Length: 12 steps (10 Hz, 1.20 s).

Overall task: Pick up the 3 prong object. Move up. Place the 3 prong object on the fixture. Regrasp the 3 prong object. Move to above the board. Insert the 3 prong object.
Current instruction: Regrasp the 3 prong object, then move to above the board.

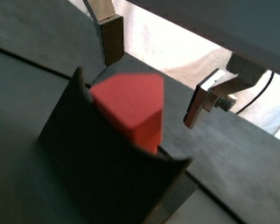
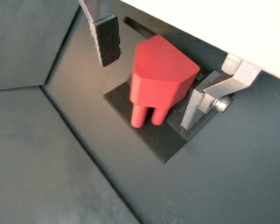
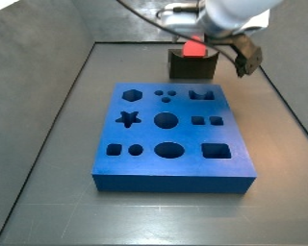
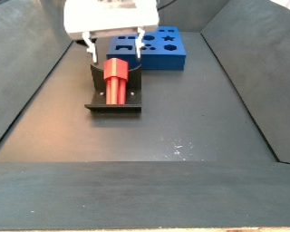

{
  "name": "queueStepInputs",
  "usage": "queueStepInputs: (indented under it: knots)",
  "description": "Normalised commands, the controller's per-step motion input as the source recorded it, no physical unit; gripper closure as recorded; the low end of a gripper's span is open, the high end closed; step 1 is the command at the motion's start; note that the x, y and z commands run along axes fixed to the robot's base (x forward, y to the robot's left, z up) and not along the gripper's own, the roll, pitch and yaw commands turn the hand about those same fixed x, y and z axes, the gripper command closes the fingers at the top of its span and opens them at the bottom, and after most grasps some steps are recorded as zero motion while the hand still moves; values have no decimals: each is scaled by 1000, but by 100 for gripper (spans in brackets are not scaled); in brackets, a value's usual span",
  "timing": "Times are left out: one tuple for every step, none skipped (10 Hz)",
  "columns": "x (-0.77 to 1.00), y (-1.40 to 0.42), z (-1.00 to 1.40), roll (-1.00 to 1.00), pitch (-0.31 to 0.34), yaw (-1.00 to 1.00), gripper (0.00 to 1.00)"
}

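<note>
The gripper grips the 3 prong object by its block body (image 3: 194,48) (image 1: 129,115) next, leaving its prongs free to enter the board's holes.
The 3 prong object (image 2: 160,79) is a red-orange block standing on the dark fixture (image 2: 166,142), its prongs pointing down to the fixture's base. In a side view it (image 4: 116,82) stands upright on the fixture (image 4: 111,106). My gripper (image 2: 153,73) stands open astride the block. One finger (image 2: 108,39) is clear of it, and the other finger (image 2: 199,107) is close beside it. In a wrist view the block (image 1: 133,101) rests on top of the fixture (image 1: 95,162) between the spread fingers. The blue board (image 3: 169,135) lies apart from the fixture (image 3: 191,66).
Dark sloping walls (image 4: 26,82) enclose the grey floor (image 4: 172,136) on both sides. In a side view the board (image 4: 163,50) sits just behind the fixture. The arm's body (image 3: 227,14) hangs over the far end of the bin.
</note>
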Motion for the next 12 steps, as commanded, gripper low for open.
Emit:
queueStepInputs:
  knots:
    - [100,5,-705,84,-70,-33,0]
    - [94,2,-568,81,-48,-40,0]
    - [86,2,-439,79,-26,-39,0]
    - [83,2,-276,68,-4,-30,0]
    - [42,-5,-201,59,15,-21,0]
    - [17,-7,-176,62,16,-23,0]
    - [15,-7,-174,62,16,-17,0]
    - [15,-7,-174,61,17,-12,0]
    - [0,0,0,0,0,0,100]
    - [178,351,1000,435,-87,188,100]
    - [178,345,1000,392,-94,171,100]
    - [176,334,1000,336,-108,130,100]
